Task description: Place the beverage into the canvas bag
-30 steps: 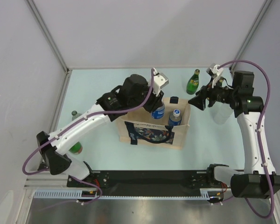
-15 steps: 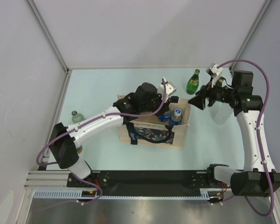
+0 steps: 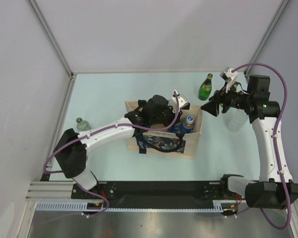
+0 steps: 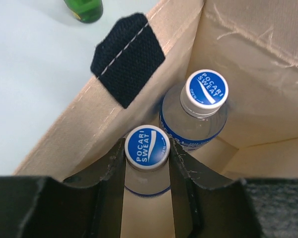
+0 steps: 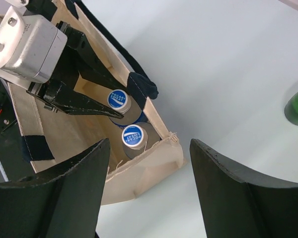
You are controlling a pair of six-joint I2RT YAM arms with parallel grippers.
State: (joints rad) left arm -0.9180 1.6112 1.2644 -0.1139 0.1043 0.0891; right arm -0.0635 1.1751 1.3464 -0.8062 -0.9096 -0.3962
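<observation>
The held bottle's cap is about level with the cap of the standing bottle inside the bag. The left gripper should open now, as the held bottle would land there.
The beige canvas bag (image 3: 191, 146) with navy handles stands at mid-table, open at the top. My left gripper (image 3: 175, 123) reaches down into it, shut on the neck of a clear Pocari Sweat bottle (image 4: 147, 147) with a blue cap. The held bottle is inside the bag (image 4: 64, 134), beside a second identical bottle (image 4: 204, 89) standing there. The right wrist view shows both caps, the held one (image 5: 118, 99) and the other one (image 5: 132, 136). My right gripper (image 3: 208, 107) hovers open and empty just right of the bag (image 5: 154, 168).
A green glass bottle (image 3: 205, 88) stands behind and right of the bag, near my right gripper (image 5: 150, 143). Another green bottle (image 3: 80, 124) stands at the left by my left arm. Walls enclose the table at the back and sides.
My left arm has swung right and lowered the bottle from above the bag's rim down into the bag. The right arm has not moved.
</observation>
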